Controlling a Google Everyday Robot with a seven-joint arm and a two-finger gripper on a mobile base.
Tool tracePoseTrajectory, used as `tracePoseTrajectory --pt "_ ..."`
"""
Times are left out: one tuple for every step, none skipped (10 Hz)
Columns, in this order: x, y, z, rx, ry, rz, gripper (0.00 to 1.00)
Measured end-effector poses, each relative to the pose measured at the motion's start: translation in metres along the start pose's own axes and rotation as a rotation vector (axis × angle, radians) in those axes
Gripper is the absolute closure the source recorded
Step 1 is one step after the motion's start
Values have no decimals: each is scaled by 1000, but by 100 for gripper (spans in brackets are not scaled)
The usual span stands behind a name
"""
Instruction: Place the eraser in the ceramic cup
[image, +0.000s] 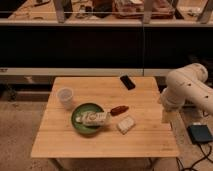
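I will next pick up the eraser by one short end with my gripper, so that I can drop it into the ceramic cup (65, 97).
The eraser (127, 82), a small flat black block, lies near the far edge of the wooden table (60, 142), right of centre. The ceramic cup (65, 97), plain white and round, stands upright on the table's left side. My gripper (166, 114) hangs from the pale arm (187, 90) just off the table's right edge. It is to the right of the eraser and nearer the camera, far from the cup. It stands open with nothing in it.
A dark green bowl (80, 124) with a pale packet (95, 118) in it sits right of the cup. A red-brown oblong item (119, 110) and a whitish block (126, 124) lie beside it. A dark counter (100, 45) runs behind the table. A blue-grey box (200, 133) lies on the floor, right.
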Motion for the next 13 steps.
tracePoseTrajectory --pt "0 0 0 0 0 0 35" --pt "1 0 0 -2 -1 3 35" --pt "8 -4 6 -16 0 34 35" --pt "13 -12 12 -24 -7 67 35" --pt "16 -26 23 -27 -24 112 35" --pt "20 -48 33 -16 -45 155 35" --pt "22 -67 38 8 -64 178 35" --pt "22 -93 42 48 -88 201 35" --pt "19 -120 44 92 -113 209 35" --pt "12 -147 43 140 -141 210 35" --pt "9 -162 43 168 -154 211 35" --pt "2 -180 44 201 -173 210 35" --pt "-8 -199 49 237 -198 210 35"
